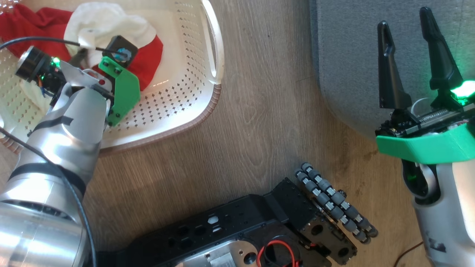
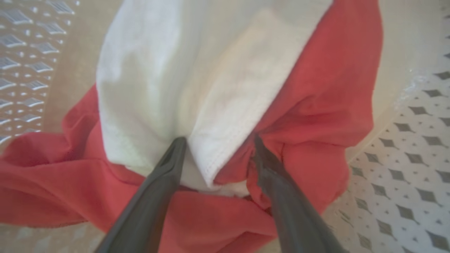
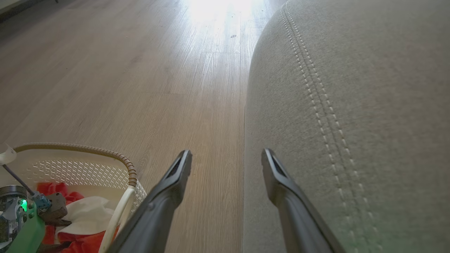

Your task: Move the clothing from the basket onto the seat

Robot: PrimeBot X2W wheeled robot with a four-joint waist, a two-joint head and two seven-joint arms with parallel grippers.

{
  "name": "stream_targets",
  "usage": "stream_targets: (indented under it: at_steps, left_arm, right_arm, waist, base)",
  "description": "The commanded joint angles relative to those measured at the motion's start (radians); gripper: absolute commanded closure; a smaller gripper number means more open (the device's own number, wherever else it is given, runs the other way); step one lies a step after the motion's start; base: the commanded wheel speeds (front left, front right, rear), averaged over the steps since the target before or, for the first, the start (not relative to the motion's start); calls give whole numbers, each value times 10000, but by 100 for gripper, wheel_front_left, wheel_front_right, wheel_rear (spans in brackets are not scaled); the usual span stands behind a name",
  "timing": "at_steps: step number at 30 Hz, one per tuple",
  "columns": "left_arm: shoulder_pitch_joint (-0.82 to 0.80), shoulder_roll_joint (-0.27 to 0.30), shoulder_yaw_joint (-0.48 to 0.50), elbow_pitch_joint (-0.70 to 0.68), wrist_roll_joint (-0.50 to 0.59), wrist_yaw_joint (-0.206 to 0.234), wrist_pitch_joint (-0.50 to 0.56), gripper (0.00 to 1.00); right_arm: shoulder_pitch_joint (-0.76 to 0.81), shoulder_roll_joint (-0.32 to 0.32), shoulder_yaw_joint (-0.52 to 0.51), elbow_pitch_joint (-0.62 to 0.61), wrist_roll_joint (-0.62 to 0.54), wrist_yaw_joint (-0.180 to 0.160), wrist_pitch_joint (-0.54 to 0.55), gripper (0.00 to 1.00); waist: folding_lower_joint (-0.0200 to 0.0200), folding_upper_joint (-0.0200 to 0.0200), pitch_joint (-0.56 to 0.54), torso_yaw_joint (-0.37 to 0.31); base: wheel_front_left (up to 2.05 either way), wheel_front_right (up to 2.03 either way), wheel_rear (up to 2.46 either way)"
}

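Observation:
Next, my left gripper grabs the clothing by its bunched white fold (image 2: 215, 158), which stands up between slack red cloth (image 2: 211, 215).
The cream basket (image 1: 207, 107) stands on the floor at the upper left and holds red and white clothing (image 1: 150, 55). My left arm's wrist (image 1: 118, 85) reaches down into it. In the left wrist view my left gripper (image 2: 218, 140) is open, both tips pressed into the clothing (image 2: 316, 105), a white fold bunched between the fingers. My right gripper (image 1: 404, 18) hovers open and holds nothing, over the rounded corner of the grey seat (image 1: 352, 55). The right wrist view shows that gripper (image 3: 226, 154) at the edge of the seat (image 3: 351, 105), with the basket (image 3: 130, 172) and clothing (image 3: 84, 211) at lower left.
Wood floor (image 1: 259, 111) lies between basket and seat. My black base with its roller wheel (image 1: 334, 200) and a red wire (image 1: 276, 248) sits at the bottom centre. Bare floor (image 3: 140, 70) stretches away beyond the basket.

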Motion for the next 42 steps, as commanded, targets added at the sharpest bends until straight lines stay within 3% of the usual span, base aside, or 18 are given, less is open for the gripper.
stream_targets:
  at_steps: [1,2,3,4,5,13,24,37,42]
  left_arm:
    - [232,308,92,-26,76,106,127,0]
    - [236,290,98,-25,45,131,310,0]
    - [239,274,129,-25,-21,99,435,33]
    - [232,268,165,-24,-100,21,465,89]
    - [217,265,184,-24,-159,-47,471,100]
    - [108,321,157,-23,-362,-43,419,100]
    - [198,548,565,-22,-1045,308,-605,100]
    - [1809,-303,1243,-86,-2252,570,-3009,100]
    - [2469,-465,1518,-1182,-2655,601,-3235,100]
  right_arm:
    - [768,-44,132,-137,-7,-2,-3,0]
    - [779,-49,107,-145,-5,-2,-3,0]
    - [784,-42,82,-143,9,-2,-3,0]
    - [777,-25,64,-127,46,-2,-3,0]
    - [761,-10,48,-104,86,-2,-3,0]
    - [480,46,105,-11,112,-2,-3,0]
    - [-384,290,345,207,188,-2,-3,0]
    - [-121,-60,258,699,78,-2,-3,0]
    - [156,-208,311,876,102,-2,-3,0]
  waist:
    - [0,0,5,18]
    - [0,0,12,35]
    - [0,0,23,47]
    - [0,0,38,55]
    - [0,0,53,66]
    - [0,0,66,109]
    - [0,0,-581,-146]
    - [0,0,-3448,660]
    - [0,0,-4554,1049]
  base:
    - [0,0,0]
    - [0,0,0]
    - [0,0,0]
    - [0,0,0]
    - [0,0,0]
    - [0,0,0]
    - [0,0,0]
    - [0,0,0]
    - [0,0,0]
